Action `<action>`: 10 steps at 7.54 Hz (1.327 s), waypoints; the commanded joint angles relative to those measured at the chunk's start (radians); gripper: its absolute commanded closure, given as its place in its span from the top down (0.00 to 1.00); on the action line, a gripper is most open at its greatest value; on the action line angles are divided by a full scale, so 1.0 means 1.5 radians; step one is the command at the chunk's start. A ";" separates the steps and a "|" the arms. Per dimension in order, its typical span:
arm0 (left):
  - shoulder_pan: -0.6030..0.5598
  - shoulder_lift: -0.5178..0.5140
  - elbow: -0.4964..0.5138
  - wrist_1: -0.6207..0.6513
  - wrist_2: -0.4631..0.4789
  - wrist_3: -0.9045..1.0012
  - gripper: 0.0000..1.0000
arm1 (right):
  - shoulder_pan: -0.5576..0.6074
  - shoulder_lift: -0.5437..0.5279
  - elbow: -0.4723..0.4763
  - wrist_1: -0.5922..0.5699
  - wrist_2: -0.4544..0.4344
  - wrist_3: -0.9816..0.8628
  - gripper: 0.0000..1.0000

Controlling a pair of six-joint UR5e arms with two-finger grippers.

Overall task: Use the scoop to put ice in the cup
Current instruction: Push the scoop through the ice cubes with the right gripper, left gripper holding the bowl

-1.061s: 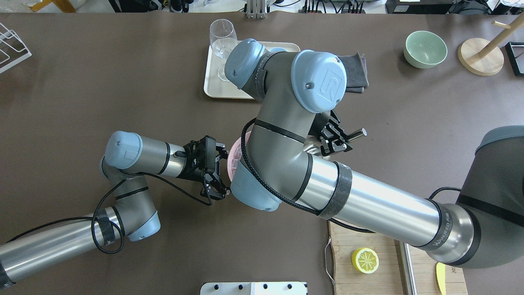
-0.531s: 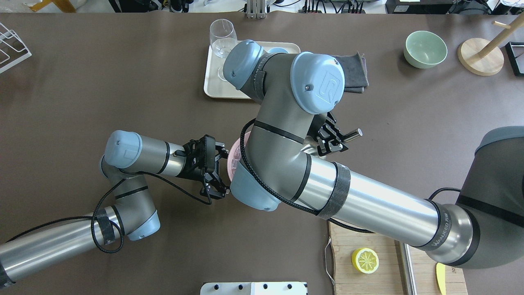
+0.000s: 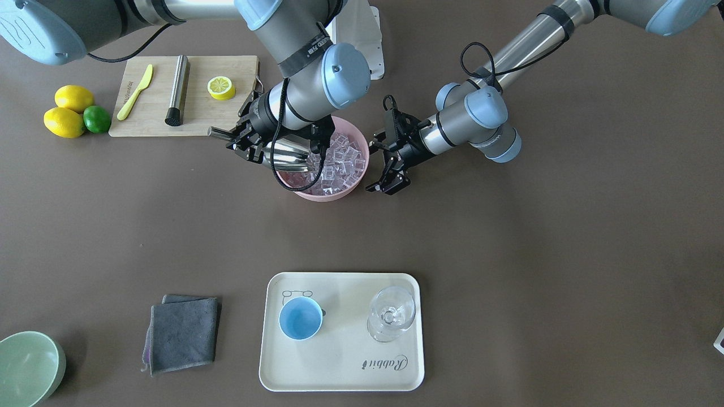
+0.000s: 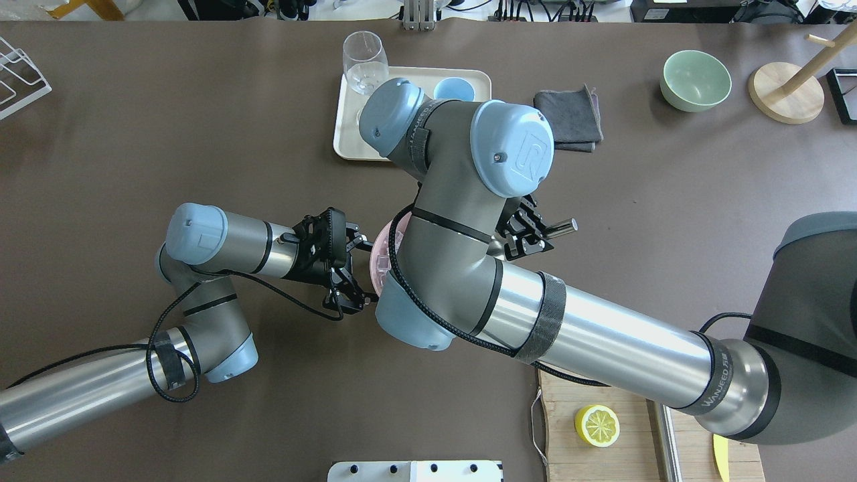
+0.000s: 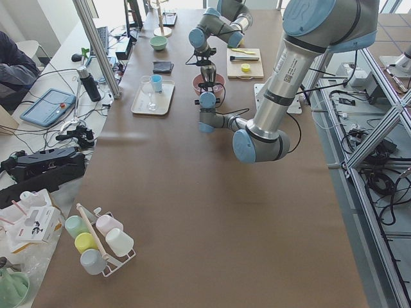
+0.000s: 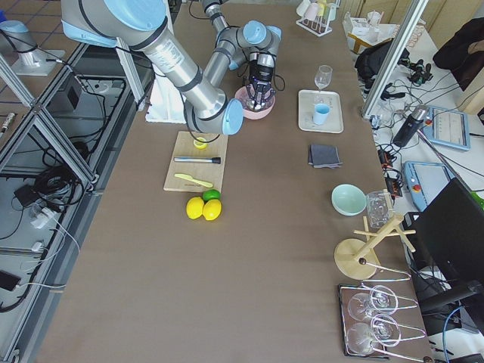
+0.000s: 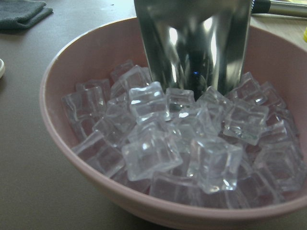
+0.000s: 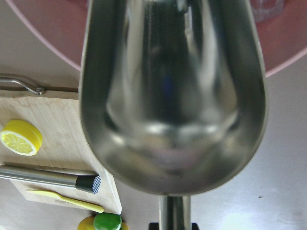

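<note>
My left gripper will steady the bowl's side [image 3: 367, 157] [image 7: 192, 211] from outside with its fingers open next, since the pink bowl spreads far wider than open fingers.
My right gripper [image 3: 240, 141] is shut on the handle of the steel scoop [image 3: 285, 155]. The scoop's trough tilts down over the near side of a pink bowl [image 3: 325, 195] full of clear ice cubes [image 3: 342, 161]. In the left wrist view the scoop's tip [image 7: 194, 43] touches the ice [image 7: 153, 148]. The right wrist view shows the trough [image 8: 172, 96] empty. My left gripper [image 3: 389, 164] is open beside the bowl's rim, with nothing between its fingers. The light-blue cup [image 3: 300, 318] stands empty on a cream tray [image 3: 339, 373], far from the bowl.
A clear stemmed glass [image 3: 391, 312] stands on the tray next to the cup. A grey cloth [image 3: 184, 332] and a pale green bowl [image 3: 25, 367] lie beyond. A cutting board [image 3: 226, 116] holds a lemon half, a steel cylinder and a yellow knife.
My right arm has swung the scoop inward and down toward the bowl, uncovering the cup in the overhead view. My left gripper has shifted slightly away from me along the bowl's side.
</note>
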 commanded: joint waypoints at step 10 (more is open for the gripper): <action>0.003 -0.017 0.026 0.004 0.003 -0.019 0.98 | 0.000 -0.064 0.090 0.110 0.034 0.122 0.00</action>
